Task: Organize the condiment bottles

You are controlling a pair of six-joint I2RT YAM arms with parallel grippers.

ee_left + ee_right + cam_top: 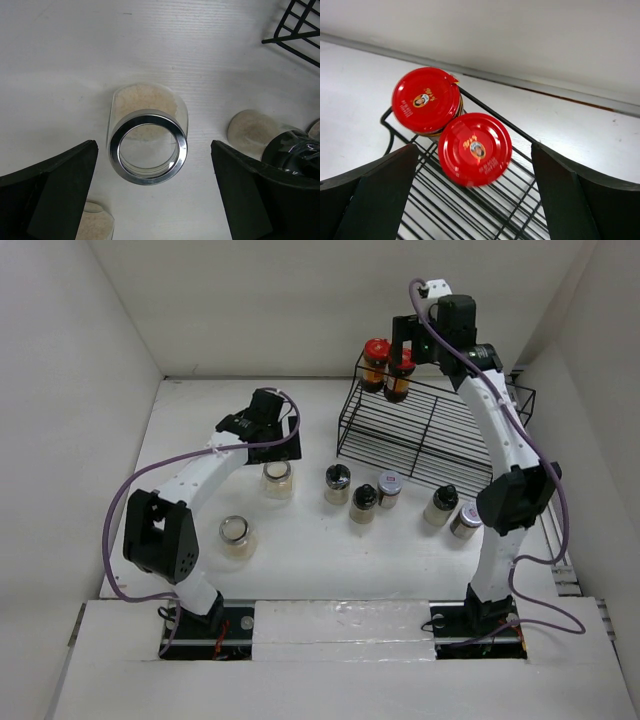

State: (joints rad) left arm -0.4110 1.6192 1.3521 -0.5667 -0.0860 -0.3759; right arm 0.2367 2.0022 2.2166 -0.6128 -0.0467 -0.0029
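Note:
I will grab the clear jar by its silver-ringed lid [277,470] with my left gripper. Then the jar's bottom stays free to rest on the rack [420,430].
Two red-lidded jars [376,362] [400,375] stand in the back left corner of the black wire rack [420,430]. My right gripper [405,340] hovers open above them. In the right wrist view the nearer red lid [475,148] sits between and ahead of my fingers, touching the other red lid [426,100]. My left gripper [274,436] is open just above a silver-ringed, clear-lidded jar [278,478]. In the left wrist view that jar [148,146] lies between the open fingers [50,195], untouched. Several more jars stand on the table.
A clear-lidded jar [237,535] stands front left. Black-lidded jars [337,482] [364,502] [440,504] and silver-lidded jars [389,488] [466,519] form a row in front of the rack. White walls enclose the table. The left wrist view shows the rack corner [300,25] and a black-lidded jar [295,152].

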